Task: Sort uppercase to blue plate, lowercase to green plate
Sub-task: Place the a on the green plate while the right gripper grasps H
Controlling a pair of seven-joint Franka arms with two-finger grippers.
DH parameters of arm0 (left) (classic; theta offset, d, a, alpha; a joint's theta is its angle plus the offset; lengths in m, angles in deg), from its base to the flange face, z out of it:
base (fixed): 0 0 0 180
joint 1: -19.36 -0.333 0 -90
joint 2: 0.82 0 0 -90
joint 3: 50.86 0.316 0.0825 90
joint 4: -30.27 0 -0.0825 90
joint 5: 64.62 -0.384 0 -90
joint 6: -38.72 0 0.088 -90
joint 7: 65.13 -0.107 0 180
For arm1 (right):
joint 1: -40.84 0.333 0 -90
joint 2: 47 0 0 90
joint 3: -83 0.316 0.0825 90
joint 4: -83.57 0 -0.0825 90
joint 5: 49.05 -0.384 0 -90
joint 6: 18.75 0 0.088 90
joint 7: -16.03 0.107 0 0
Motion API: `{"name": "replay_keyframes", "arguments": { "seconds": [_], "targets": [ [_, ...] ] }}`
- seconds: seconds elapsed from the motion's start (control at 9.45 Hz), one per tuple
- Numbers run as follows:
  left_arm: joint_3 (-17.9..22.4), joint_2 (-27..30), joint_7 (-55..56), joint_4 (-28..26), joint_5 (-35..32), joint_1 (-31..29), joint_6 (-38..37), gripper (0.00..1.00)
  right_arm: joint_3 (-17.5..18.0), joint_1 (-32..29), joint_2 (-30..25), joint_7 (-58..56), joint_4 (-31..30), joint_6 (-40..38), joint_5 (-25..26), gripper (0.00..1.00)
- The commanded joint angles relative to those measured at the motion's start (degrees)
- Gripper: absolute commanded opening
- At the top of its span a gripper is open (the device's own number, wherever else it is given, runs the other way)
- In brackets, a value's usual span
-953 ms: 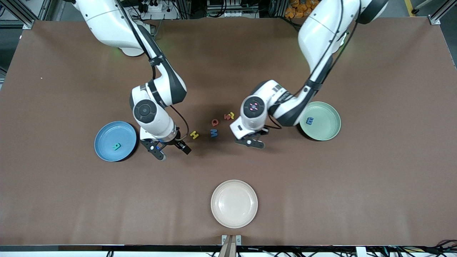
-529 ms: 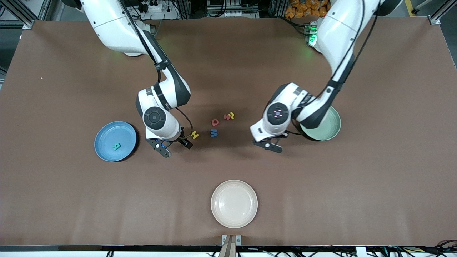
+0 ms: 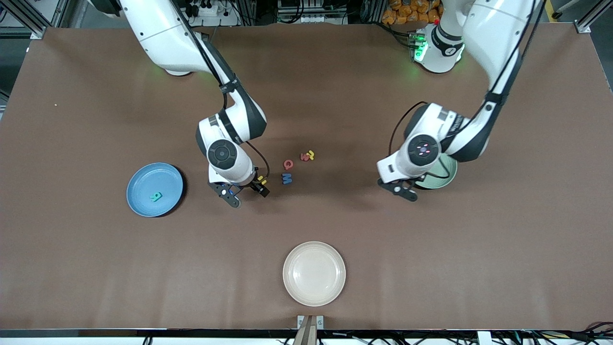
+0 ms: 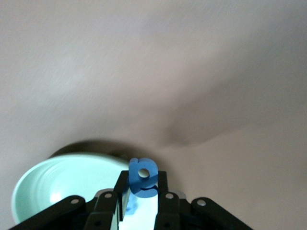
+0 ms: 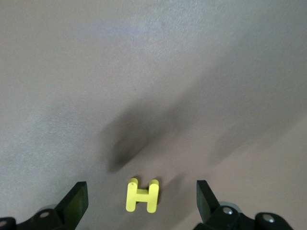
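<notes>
I am not ready to close on the yellow H (image 3: 262,179) (image 5: 142,195). My right gripper's fingers are still above the H and would miss it now, so they need to first go lower.
My right gripper (image 3: 248,195) is open, low over the yellow H (image 3: 261,180), which lies between its fingers in the right wrist view (image 5: 142,195). The red Q (image 3: 288,164), blue M (image 3: 287,178), the red small letter (image 3: 304,156) and yellow h (image 3: 311,154) lie mid-table. The teal R (image 3: 155,196) lies in the blue plate (image 3: 143,177). My left gripper (image 3: 402,190) is shut on a blue small-case letter (image 4: 143,177) at the rim of the green plate (image 3: 451,168), which my left arm mostly hides. Another blue letter (image 4: 127,207) lies in that plate (image 4: 57,184).
A cream-white plate (image 3: 313,273) sits near the table's front edge, nearer to the camera than the loose letters. The four loose letters lie close together beside the right gripper, toward the left arm's end.
Both grippers moved toward the left arm's end of the table. The right gripper went from beside the blue plate to the yellow H. The left gripper carried the blue letter to the green plate's rim.
</notes>
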Motion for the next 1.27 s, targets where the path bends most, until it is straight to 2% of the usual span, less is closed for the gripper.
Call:
{"name": "replay_keyframes", "arguments": {
  "seconds": [0.0,0.21,0.42,0.64,0.85,1.06,1.16],
  "targets": [
    [-0.45,5.33,-6.03,-9.1,-1.02,-3.98,5.55,0.0,-0.46,1.1,0.97,1.96,0.24,1.3,-1.17,1.0],
    [-0.36,5.69,-8.23,-14.1,-0.93,-6.0,12.12,0.0,-0.46,1.19,0.97,3.1,-2.91,7.44,-1.17,1.0],
    [-0.18,5.78,-8.86,-17.9,-0.93,-6.71,17.94,0.0,-0.46,1.19,0.8,3.11,-3.63,7.55,-1.17,1.0],
    [0.16,6.57,-12.78,-18.35,-0.93,-8.46,17.97,0.0,-0.37,1.98,0.71,3.28,-3.72,7.46,-1.26,1.0],
    [3.49,6.66,-19.37,-18.35,-0.84,-9.0,18.05,0.0,-0.37,2.25,0.8,4.34,-3.72,7.55,-1.26,1.0],
    [3.86,6.75,-20.11,-18.44,-0.41,-9.0,18.05,0.0,-0.37,2.42,0.8,4.51,-3.72,7.55,-1.26,1.0],
    [3.86,6.49,-18.54,-18.44,0.38,-8.56,18.05,0.23,-0.37,2.6,0.71,4.51,-3.8,7.55,-1.26,1.0]
  ]
}}
